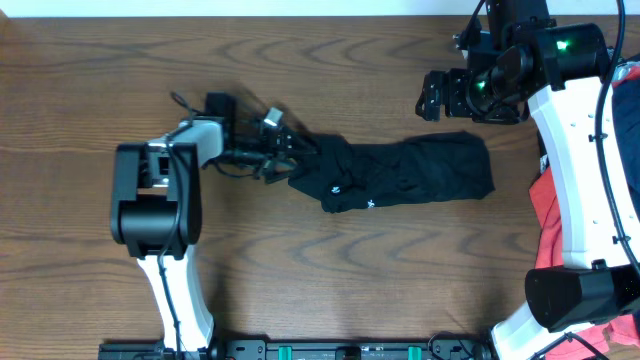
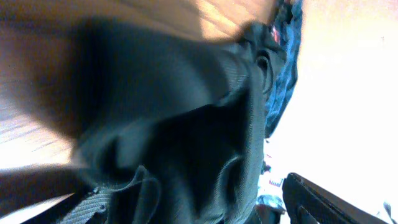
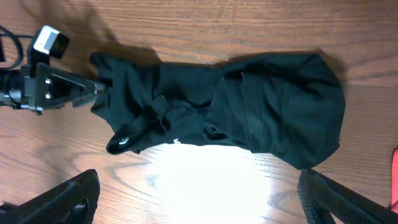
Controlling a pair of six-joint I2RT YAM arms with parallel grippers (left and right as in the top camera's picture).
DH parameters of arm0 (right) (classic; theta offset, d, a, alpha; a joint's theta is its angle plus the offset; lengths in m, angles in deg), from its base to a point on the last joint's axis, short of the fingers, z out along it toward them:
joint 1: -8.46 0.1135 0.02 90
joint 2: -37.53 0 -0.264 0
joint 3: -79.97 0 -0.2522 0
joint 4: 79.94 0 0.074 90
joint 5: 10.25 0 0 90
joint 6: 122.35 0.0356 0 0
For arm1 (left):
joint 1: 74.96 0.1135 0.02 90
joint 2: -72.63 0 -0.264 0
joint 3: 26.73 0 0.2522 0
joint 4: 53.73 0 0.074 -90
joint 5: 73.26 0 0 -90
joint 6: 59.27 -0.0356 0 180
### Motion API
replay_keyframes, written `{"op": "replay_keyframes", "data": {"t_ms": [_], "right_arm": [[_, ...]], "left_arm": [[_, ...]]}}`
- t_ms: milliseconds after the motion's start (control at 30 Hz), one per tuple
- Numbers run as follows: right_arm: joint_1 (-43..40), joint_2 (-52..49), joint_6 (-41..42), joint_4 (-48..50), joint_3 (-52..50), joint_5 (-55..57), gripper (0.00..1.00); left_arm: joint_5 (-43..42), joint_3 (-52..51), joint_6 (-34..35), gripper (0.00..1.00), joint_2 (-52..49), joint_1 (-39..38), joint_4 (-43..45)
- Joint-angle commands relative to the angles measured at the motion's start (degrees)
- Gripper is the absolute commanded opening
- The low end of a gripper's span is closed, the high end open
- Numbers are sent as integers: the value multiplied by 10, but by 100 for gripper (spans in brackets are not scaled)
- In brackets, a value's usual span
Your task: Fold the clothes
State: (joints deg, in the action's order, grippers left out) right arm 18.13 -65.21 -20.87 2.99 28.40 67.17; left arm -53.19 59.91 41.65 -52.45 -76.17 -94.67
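The black shirt should be gripped next by the end of its bunched strip with my left gripper. Then that end can fold over the rest.
The clothes in play are one black shirt with small white marks, lying as a long bunched strip across the table's middle. My left gripper is at its left end. In the left wrist view black fabric fills the space between the widely spread jaws of the left gripper, with a bright gap beside the right finger. My right gripper hovers beyond the shirt's far right corner. In its own view the right gripper is open over bare wood, with the shirt ahead of it.
A coral-red garment lies at the right edge behind the right arm's white base, and shows as a sliver in the right wrist view. Blue cloth shows past the shirt. The wooden table spreads around.
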Motion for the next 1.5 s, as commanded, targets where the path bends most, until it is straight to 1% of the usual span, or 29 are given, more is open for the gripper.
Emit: {"op": "replay_keyframes", "data": {"t_ms": [0, 133, 267, 600, 800, 833, 867, 900, 933, 967, 1000, 1033, 1067, 1100, 1167, 1233, 1267, 1467], "right_arm": [[5, -5, -9, 0, 0, 8, 99], [5, -6, -13, 1, 0, 8, 99], [5, -6, -13, 4, 0, 8, 99], [5, -6, -13, 10, 0, 7, 99], [5, -6, -13, 9, 0, 7, 99], [5, -6, -13, 8, 0, 7, 99], [5, -6, -13, 7, 0, 7, 98], [5, -6, -13, 5, 0, 7, 95], [5, -6, -13, 2, 0, 7, 90], [5, -6, -13, 0, 0, 8, 82], [5, -6, -16, -2, 0, 8, 76], [5, -6, -20, -2, 0, 8, 71], [5, -6, -21, -3, -1, 8, 64], [5, -6, -22, -3, -1, 8, 54], [5, -6, -22, -2, -1, 8, 31], [5, -6, -22, -2, -1, 8, 13], [5, -6, -22, -2, -1, 8, 6], [5, -30, -21, -5, -1, 19, 6]], "left_arm": [[109, -5, 3, 86, -22, 47, -12], [113, -5, 3, 87, -22, 78, -12], [118, -5, 1, 87, -22, 75, -12], [128, -5, 9, 88, -23, -9, 4], [128, -5, 53, 88, -23, -63, 48], [128, -5, 58, 84, -23, -68, 55], [128, -5, 62, 73, -23, -70, 61], [128, -5, 66, 57, -22, -71, 65], [128, -5, 71, 38, -23, -71, 68], [128, -5, 70, 23, -23, -69, 70], [128, -5, 71, 10, -23, -65, 70], [128, -5, 72, 6, -23, -61, 69], [128, -5, 73, 6, -23, -57, 68], [128, -5, 73, 6, -23, -52, 67], [128, -5, 75, 6, -23, -42, 67], [128, -5, 75, 6, -22, -29, 67], [128, -5, 74, 6, -22, -22, 67], [125, -5, 74, 6, -22, 37, 53]]}}
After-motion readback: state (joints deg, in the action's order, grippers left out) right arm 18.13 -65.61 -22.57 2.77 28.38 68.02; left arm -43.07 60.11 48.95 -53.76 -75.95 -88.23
